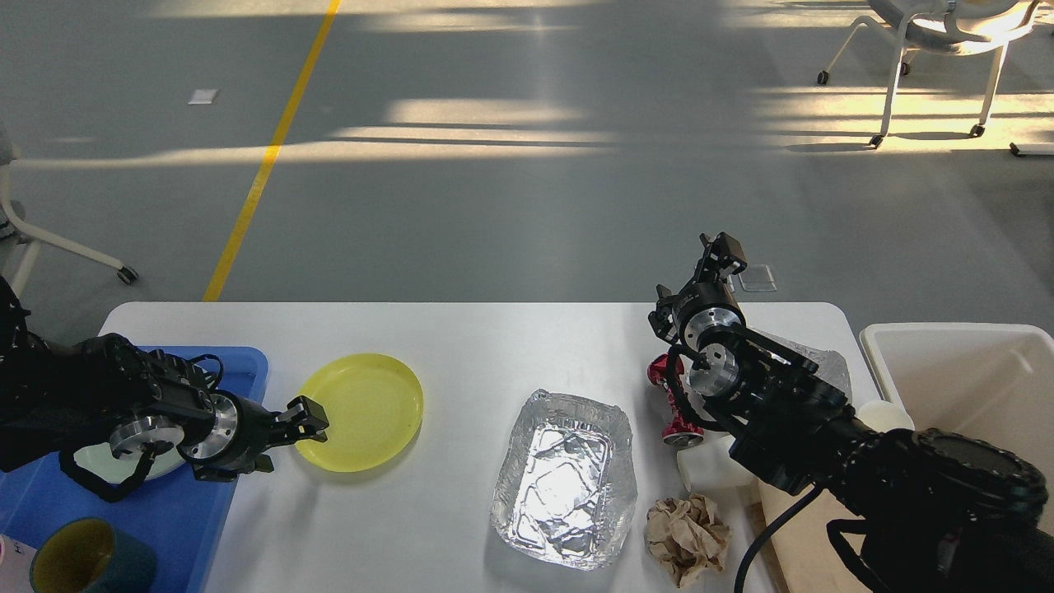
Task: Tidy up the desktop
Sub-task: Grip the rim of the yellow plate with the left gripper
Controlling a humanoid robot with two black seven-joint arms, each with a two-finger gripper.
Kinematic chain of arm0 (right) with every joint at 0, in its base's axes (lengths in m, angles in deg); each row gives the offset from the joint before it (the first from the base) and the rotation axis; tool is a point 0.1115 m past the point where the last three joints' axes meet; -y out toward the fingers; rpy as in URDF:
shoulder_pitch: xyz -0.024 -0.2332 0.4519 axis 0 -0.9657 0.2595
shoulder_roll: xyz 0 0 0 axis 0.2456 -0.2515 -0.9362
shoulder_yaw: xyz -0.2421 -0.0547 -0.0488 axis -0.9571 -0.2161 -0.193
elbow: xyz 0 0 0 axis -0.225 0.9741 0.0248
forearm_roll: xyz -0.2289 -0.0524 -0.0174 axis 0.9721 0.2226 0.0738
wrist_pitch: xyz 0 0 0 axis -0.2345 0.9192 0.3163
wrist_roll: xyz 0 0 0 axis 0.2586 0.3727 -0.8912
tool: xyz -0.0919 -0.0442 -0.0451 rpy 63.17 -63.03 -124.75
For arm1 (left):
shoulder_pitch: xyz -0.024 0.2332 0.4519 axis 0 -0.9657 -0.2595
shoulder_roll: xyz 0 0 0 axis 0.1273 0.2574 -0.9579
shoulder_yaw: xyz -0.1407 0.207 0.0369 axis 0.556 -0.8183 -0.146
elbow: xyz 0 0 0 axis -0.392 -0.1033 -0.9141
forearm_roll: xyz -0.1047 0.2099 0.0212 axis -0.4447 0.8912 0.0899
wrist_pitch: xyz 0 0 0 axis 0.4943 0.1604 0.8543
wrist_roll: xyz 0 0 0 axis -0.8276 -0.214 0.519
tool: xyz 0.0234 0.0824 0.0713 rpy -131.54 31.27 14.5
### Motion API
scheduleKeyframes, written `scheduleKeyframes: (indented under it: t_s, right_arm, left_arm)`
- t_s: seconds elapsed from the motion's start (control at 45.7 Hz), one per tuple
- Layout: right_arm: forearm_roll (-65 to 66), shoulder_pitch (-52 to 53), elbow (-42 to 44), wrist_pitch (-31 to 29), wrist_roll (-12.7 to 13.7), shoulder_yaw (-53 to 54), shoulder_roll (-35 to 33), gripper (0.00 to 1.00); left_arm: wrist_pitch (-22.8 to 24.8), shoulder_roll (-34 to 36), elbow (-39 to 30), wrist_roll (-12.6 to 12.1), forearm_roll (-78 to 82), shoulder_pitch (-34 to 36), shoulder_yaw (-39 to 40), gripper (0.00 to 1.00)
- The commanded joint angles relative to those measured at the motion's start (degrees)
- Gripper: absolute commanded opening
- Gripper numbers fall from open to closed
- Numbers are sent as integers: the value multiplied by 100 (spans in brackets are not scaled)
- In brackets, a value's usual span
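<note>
My left gripper grabs the yellow plate by its thin rim next, since the plate spreads far wider than the open fingers.
The white desktop carries a yellow plate, a crumpled foil tray, a ball of brown paper and a red object partly hidden behind my right arm. Low over the table, my left gripper has its fingers open at the yellow plate's left rim. My right gripper is raised over the table's far right edge; its fingers are wide open.
A blue tray at the left holds a pale green plate, mostly under my left arm, and a teal cup. A white bin stands off the right end. A white container and clear plastic lie beside my right arm.
</note>
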Motion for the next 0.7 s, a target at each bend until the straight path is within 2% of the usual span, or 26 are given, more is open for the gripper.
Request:
scheduleKeyframes:
  t_s: [0.0, 0.241, 0.525, 0.591, 0.679]
  right_arm:
    - [4, 0, 0, 0, 0, 0, 1, 100]
    - [4, 0, -8, 0, 0, 0, 1, 100]
    - [4, 0, 0, 0, 0, 0, 1, 100]
    - [4, 0, 0, 0, 0, 0, 1, 100]
    - [-5, 0, 0, 0, 0, 0, 1, 100]
  left_arm:
    - [-52, 5, 299, 3, -313, -274, 204, 78]
    - [-69, -65, 959, -41, -304, -969, 688, 79]
    - [-201, -91, 1126, -67, -278, -1145, 749, 78]
    - [-254, -100, 1126, -190, -251, -1154, 802, 75]
    - [-280, -109, 1126, -506, -243, -1154, 872, 63]
